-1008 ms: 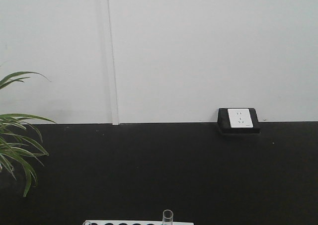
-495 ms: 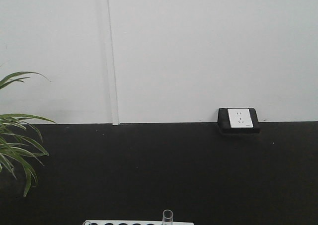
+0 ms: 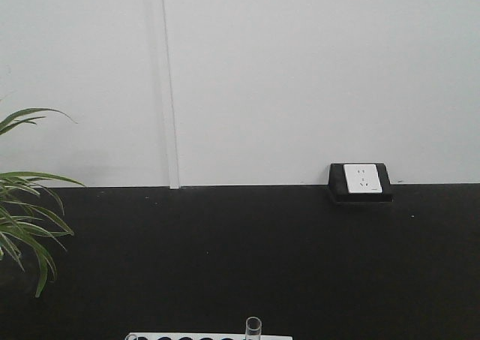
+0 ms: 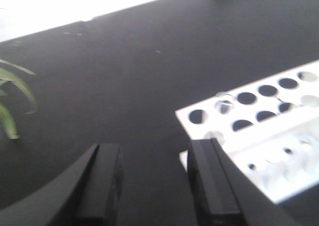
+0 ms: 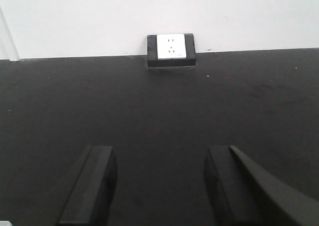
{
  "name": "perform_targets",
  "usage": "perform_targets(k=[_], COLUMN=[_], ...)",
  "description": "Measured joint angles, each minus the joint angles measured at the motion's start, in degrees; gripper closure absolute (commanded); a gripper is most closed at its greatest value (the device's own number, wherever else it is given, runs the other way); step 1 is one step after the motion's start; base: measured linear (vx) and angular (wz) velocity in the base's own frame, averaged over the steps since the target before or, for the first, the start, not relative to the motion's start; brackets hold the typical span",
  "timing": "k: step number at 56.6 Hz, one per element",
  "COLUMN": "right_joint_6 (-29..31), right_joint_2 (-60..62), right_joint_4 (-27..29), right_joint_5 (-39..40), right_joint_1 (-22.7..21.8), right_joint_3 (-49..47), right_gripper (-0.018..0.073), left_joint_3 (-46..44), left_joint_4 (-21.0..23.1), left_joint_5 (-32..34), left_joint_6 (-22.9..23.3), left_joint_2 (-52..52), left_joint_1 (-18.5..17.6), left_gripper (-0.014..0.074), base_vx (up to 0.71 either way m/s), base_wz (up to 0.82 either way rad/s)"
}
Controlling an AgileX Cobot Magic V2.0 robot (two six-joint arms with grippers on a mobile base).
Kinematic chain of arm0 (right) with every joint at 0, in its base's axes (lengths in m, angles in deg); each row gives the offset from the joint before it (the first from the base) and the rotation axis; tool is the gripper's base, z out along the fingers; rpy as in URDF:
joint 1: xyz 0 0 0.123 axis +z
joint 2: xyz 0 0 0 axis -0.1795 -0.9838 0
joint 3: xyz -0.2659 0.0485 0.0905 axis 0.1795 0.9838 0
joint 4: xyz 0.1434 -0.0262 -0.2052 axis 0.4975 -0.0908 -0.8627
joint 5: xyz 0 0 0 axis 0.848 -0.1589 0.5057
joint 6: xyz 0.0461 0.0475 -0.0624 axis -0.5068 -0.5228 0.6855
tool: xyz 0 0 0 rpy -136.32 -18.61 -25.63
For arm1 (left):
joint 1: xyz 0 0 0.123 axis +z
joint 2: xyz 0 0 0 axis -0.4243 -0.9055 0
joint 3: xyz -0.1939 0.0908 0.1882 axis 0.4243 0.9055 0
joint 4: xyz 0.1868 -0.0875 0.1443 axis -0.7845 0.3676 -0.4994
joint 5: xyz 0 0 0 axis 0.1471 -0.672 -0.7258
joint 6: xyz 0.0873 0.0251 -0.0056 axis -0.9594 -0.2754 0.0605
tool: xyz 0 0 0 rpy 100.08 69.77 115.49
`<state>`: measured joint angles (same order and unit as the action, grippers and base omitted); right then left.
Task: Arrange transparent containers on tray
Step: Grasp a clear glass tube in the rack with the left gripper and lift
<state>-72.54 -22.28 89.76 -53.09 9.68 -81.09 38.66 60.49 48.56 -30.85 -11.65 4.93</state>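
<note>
The test tube needs to be grabbed by its upper end [image 4: 224,99] with my left gripper, so that I can arrange it on the tray.
In the left wrist view my left gripper [image 4: 154,153] is open over the black tabletop with nothing between its fingers. Just to its right lies the white perforated tube rack [image 4: 269,121]. A clear test tube [image 4: 224,105] stands upright in one of the rack's holes. The front view shows only that tube's rim [image 3: 253,326] above the rack's top edge [image 3: 202,337] at the bottom of the picture. My right gripper [image 5: 159,158] is open over bare black table and holds nothing. The yellow tray is out of view.
A green plant [image 3: 26,220] leans in at the table's left side; its leaves [image 4: 12,104] also show in the left wrist view. A black box with a white socket [image 5: 171,49] sits against the white wall at the back right.
</note>
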Motion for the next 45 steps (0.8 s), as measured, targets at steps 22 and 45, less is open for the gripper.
perform_targets(k=[22,45], right_joint_6=[0.00,0.00], right_joint_2=[0.00,0.00], right_joint_4=[0.00,0.00], right_joint_5=[-0.05,-0.05], right_joint_1=[0.00,0.00], right_joint_3=[0.00,0.00], right_gripper=[0.0079,0.0079], left_joint_3=[0.00,0.00], left_joint_4=[0.02,0.07], left_joint_5=[10.80,26.45], left_joint_6=[0.00,7.10], left_joint_2=[-14.29,-25.02], left_joint_1=[-8.24,-9.12], left_gripper=[0.0156,0.0156], base_vx=[0.00,0.00], base_wz=[0.00,0.00])
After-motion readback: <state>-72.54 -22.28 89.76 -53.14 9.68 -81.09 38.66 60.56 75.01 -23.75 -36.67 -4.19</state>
